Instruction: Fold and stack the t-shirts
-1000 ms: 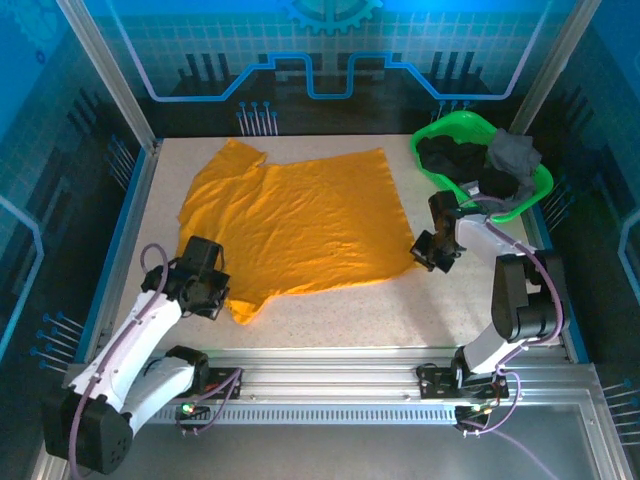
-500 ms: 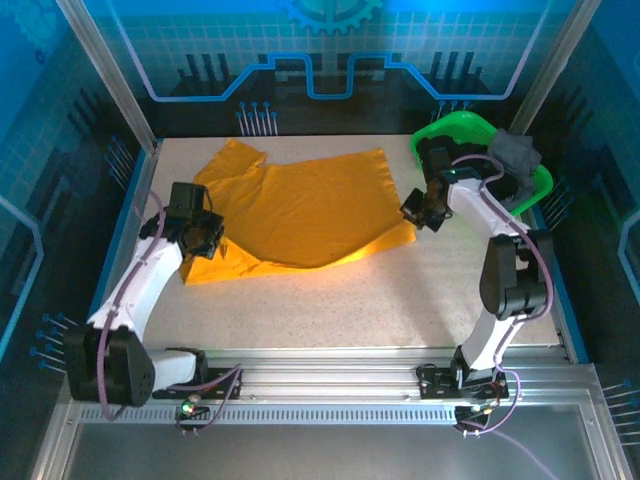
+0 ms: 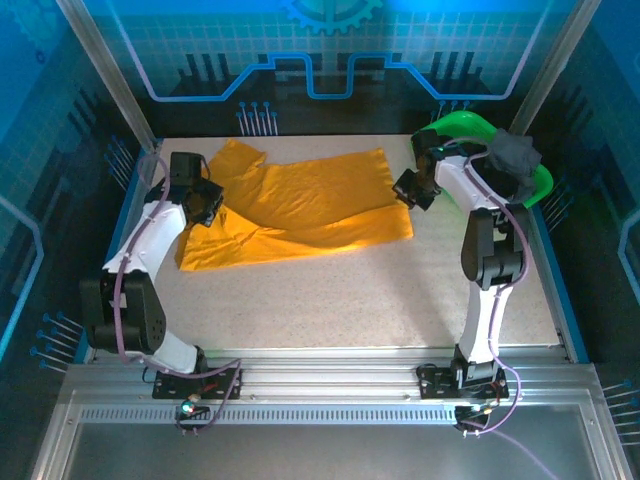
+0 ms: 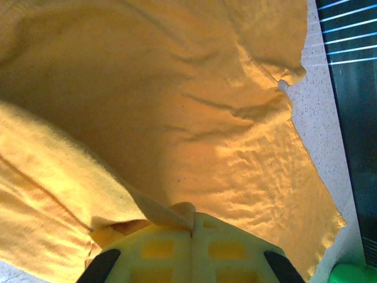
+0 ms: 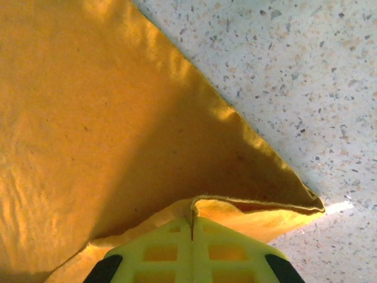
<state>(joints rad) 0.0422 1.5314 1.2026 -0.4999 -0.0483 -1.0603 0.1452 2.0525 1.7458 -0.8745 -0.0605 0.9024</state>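
Note:
I should keep my left gripper closed on the fold for now and lower it about 5 cm first, then open it to let go. The fold's edge is slanted, so the fold would drop crooked and short if I opened now.
The orange-yellow t-shirt (image 3: 300,205) lies across the back of the table, its near half lifted and folded over toward the back. My left gripper (image 3: 205,203) is shut on the shirt's left edge, with cloth (image 4: 177,118) pinched between the pale fingers (image 4: 230,247). At the shirt's right edge my right gripper (image 3: 408,189) is shut on the hem (image 5: 235,206), and the fabric (image 5: 88,118) hangs folded in front of it. Dark t-shirts (image 3: 510,155) sit in the green basket (image 3: 465,125).
The green plastic basket stands at the back right corner, close behind my right arm. Bare speckled tabletop (image 3: 350,290) stretches from the shirt to the near rail. Blue frame walls (image 3: 110,230) bound the left and right sides.
Both grippers have carried the shirt's near edge up and toward the back, folding the shirt over itself. The near half of the table is now uncovered.

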